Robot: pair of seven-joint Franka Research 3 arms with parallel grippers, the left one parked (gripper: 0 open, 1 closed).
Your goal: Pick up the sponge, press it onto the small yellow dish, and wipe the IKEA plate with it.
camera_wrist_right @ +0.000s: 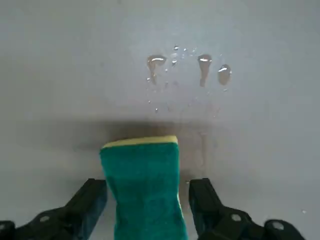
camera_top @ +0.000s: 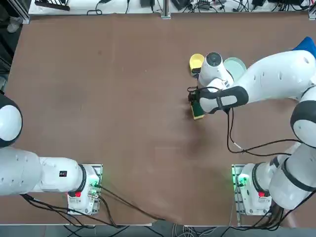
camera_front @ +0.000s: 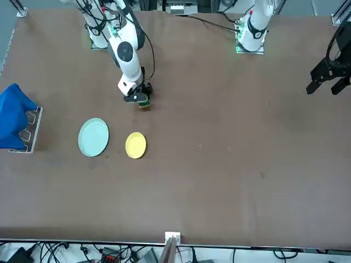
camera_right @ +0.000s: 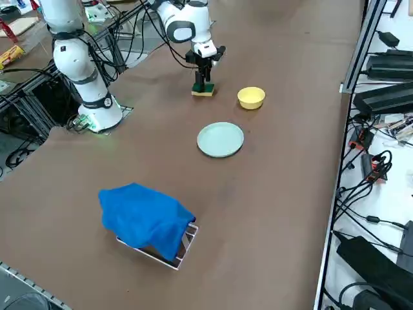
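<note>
The sponge should next be grabbed by its middle with my right gripper. This leaves the sponge's yellow-edged end free to wipe the IKEA plate.
The sponge lies flat on the brown table, green side up, with a yellow edge showing at its far end. My right gripper is down over it and open, with one black finger on each side and a slim gap at the right finger. From overhead the sponge pokes out below the gripper. The small yellow dish sits just beyond it. The IKEA plate is partly covered by my arm. The front view shows the sponge, dish and plate apart from each other.
A blue cloth is draped over a small rack near the table's right end. Water drops lie on the table just past the sponge. A black cable hangs from my right arm down to the table.
</note>
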